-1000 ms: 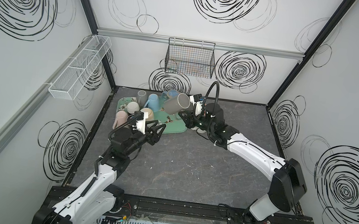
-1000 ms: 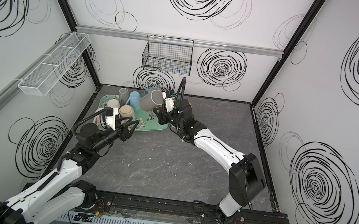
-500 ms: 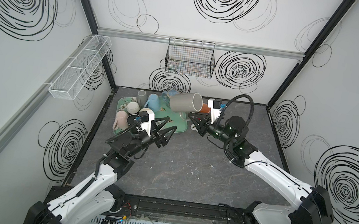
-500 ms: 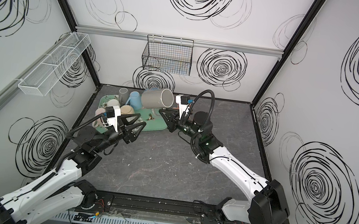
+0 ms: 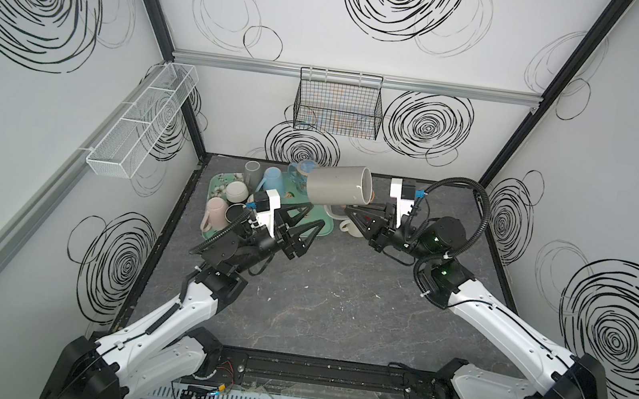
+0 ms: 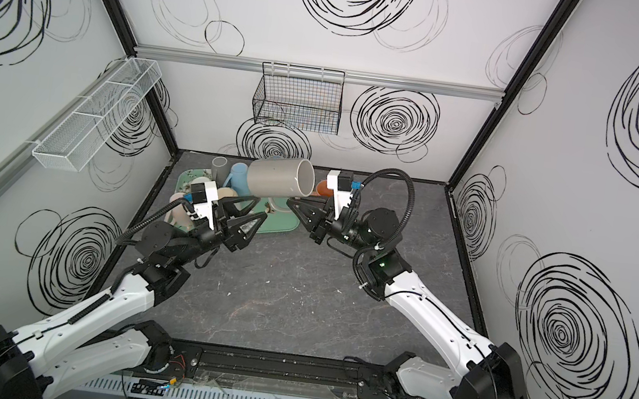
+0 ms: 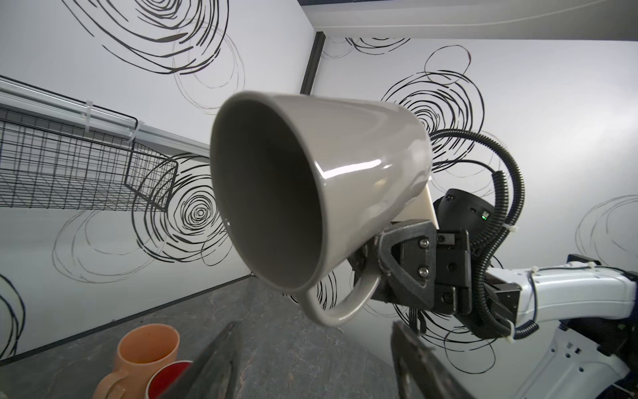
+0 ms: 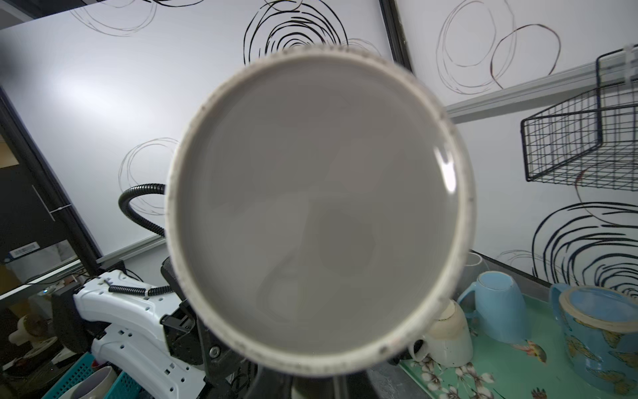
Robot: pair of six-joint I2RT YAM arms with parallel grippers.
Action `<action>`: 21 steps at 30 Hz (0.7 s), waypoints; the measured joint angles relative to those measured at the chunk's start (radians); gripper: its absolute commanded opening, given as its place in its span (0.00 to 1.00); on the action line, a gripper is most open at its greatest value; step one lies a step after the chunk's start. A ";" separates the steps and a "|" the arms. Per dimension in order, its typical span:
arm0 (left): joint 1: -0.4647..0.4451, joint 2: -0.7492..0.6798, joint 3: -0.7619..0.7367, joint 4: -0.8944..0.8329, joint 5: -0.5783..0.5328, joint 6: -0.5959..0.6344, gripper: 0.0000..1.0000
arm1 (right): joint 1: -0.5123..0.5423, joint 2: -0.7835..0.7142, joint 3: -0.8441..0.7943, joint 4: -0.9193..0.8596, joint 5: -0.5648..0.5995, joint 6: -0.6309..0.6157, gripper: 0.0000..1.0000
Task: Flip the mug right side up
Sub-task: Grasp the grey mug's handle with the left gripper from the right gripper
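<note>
I will set the grey mug upright, so my left gripper needs to grab its handle next, from the mug's opening side, leaving its flat base free.
The grey mug (image 5: 336, 186) hangs in the air above the tray's near edge, lying on its side. Its mouth (image 7: 266, 193) faces my left wrist camera and its flat base (image 8: 317, 207) fills the right wrist view. My right gripper (image 5: 349, 213) is shut on the mug's handle (image 7: 345, 304), which points downward. My left gripper (image 5: 315, 214) is open just left of and below the mug, and nothing lies between its fingers (image 7: 221, 359). In the right wrist view the mug hides most of the right gripper's own jaws.
A green tray (image 6: 281, 223) at the back left holds several mugs, among them a blue mug (image 8: 493, 304) and a butterfly mug (image 8: 593, 331). A white mug (image 5: 347, 227) stands beside the tray. An orange mug (image 7: 148, 349) and a red cup (image 7: 169, 376) stand farther back. A wire basket (image 5: 338, 110) hangs on the back wall.
The right arm has lifted the grey mug up off the tray and pulled it back to the right. The left gripper has risen toward it and opened wider.
</note>
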 measured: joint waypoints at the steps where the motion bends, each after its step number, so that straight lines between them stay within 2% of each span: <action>1: -0.002 0.010 0.007 0.011 0.009 -0.006 0.70 | 0.000 0.000 0.000 0.000 -0.011 0.002 0.00; 5: -0.010 0.049 0.031 0.048 0.034 -0.030 0.70 | 0.000 0.002 0.003 0.011 -0.058 0.011 0.00; 10: -0.010 0.087 0.043 0.108 0.038 -0.074 0.64 | -0.008 0.008 0.010 0.034 -0.087 0.022 0.00; 19: -0.033 0.144 0.046 0.190 0.110 -0.122 0.63 | -0.005 0.021 0.019 0.047 -0.122 0.027 0.00; 21: -0.042 0.164 0.050 0.208 0.126 -0.132 0.60 | -0.005 0.028 0.019 0.047 -0.126 0.029 0.00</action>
